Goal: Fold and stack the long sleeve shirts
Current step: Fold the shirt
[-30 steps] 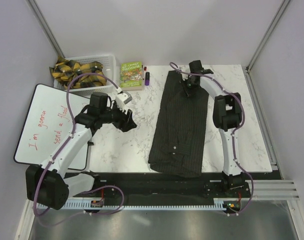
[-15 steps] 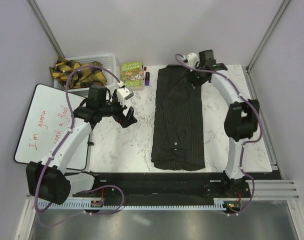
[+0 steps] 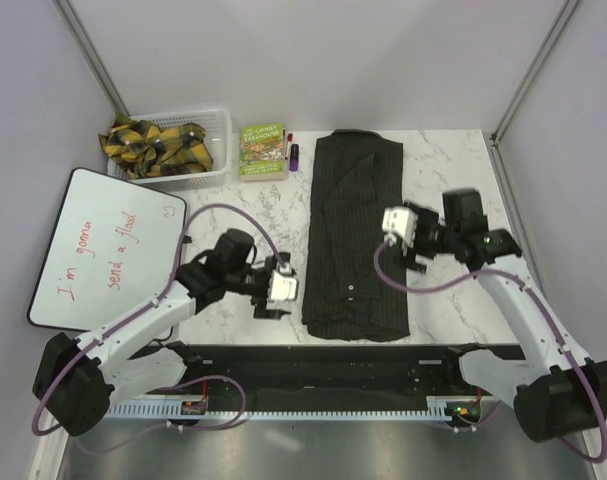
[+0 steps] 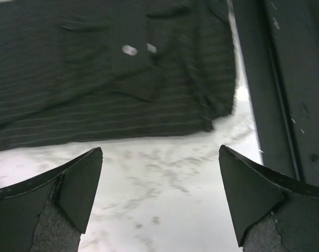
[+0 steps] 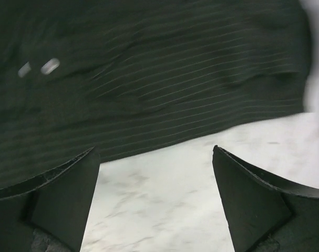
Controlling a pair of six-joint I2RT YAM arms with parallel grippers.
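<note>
Next, my right gripper will grab the shirt's near-end corner (image 3: 403, 332), across from my left gripper's corner, to fold that end of the shirt over evenly.
One long sleeve shirt (image 3: 358, 235), black with fine pale stripes, lies folded into a long narrow strip down the middle of the marble table. My left gripper (image 3: 288, 292) hovers open just left of the shirt's near-left corner. In the left wrist view the shirt (image 4: 112, 79) fills the top, and the left gripper (image 4: 159, 148) has only bare marble between its fingers. My right gripper (image 3: 398, 250) is open at the shirt's right edge, about halfway along. In the right wrist view the shirt (image 5: 148, 68) lies just beyond the open right gripper (image 5: 154, 148), which holds nothing.
A white basket (image 3: 211, 172) with yellow-black cloth stands at the back left. Beside it are a green book (image 3: 262, 148) and markers (image 3: 291, 152). A whiteboard (image 3: 108, 250) lies at the left. A black rail (image 3: 333, 360) runs along the near edge, also the black rail (image 4: 285, 79).
The right gripper has let go of the shirt's far end, opened, and drawn back to the shirt's right side. The left arm swung nearer, to the near-left corner, jaws opened wide.
</note>
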